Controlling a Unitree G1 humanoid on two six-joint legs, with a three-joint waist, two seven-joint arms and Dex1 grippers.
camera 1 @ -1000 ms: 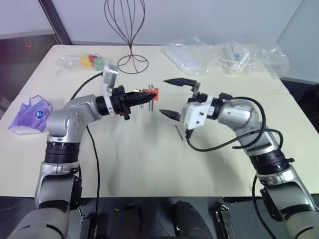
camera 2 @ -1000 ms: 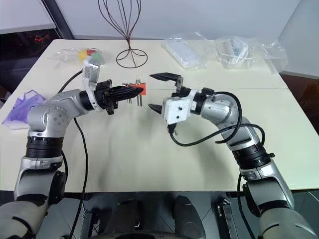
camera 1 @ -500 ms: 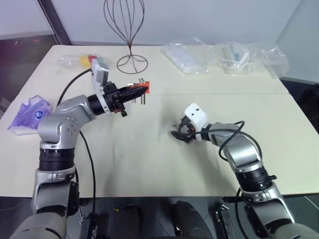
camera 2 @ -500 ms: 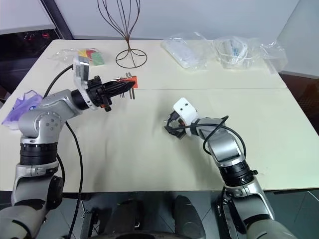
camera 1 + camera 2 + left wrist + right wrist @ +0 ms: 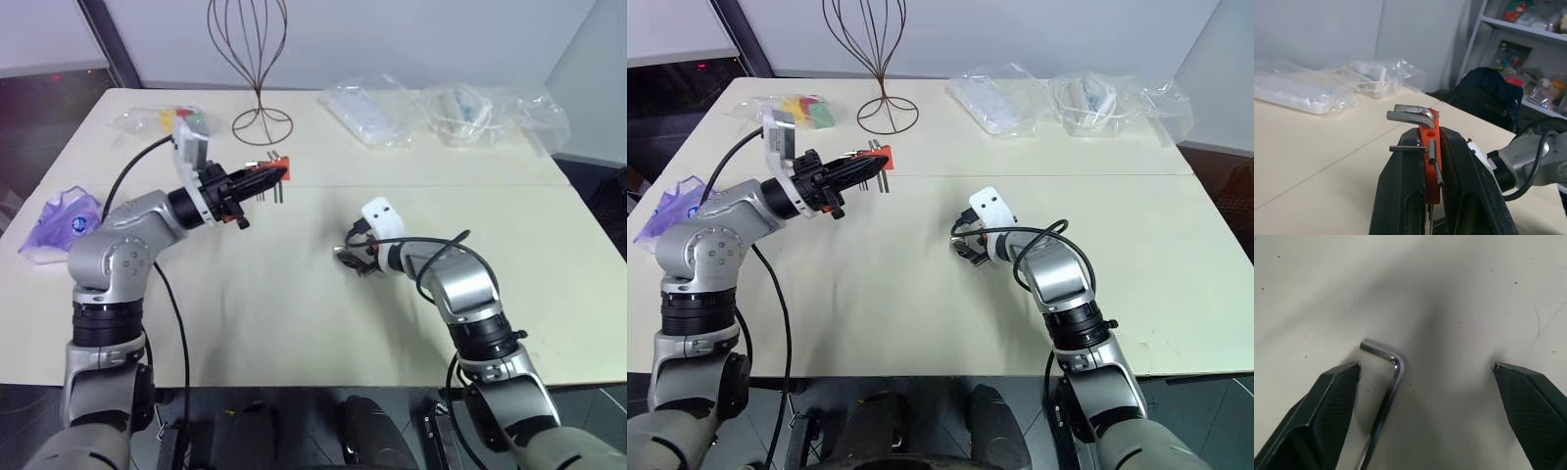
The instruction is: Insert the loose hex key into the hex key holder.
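The hex key's long arm (image 5: 1376,428) needs to stay free to slide into the holder, so the robot's right gripper needs to grab the hex key by its bent end (image 5: 1395,361) next.
The hex key holder (image 5: 1429,149) is an orange-red block with grey keys sticking out of it. My left gripper (image 5: 263,179) is shut on it and holds it above the table's left half. The loose hex key (image 5: 1385,394), a thin grey L-shaped rod, lies flat on the table. My right gripper (image 5: 1425,368) is down at the table over it, open, with the key between the fingers, close to one fingertip (image 5: 1344,382). In the head views the right gripper (image 5: 355,257) sits at the table's middle.
A wire stand (image 5: 257,59) rises at the back centre. Clear plastic bags (image 5: 451,108) lie at the back right, a bag with coloured pieces (image 5: 167,119) at the back left, and a purple packet (image 5: 61,220) at the left edge. A seam (image 5: 470,185) crosses the table.
My right gripper has dropped from mid-air to the table and rolled over, now standing astride the loose hex key. The left gripper with the holder has shifted slightly left.
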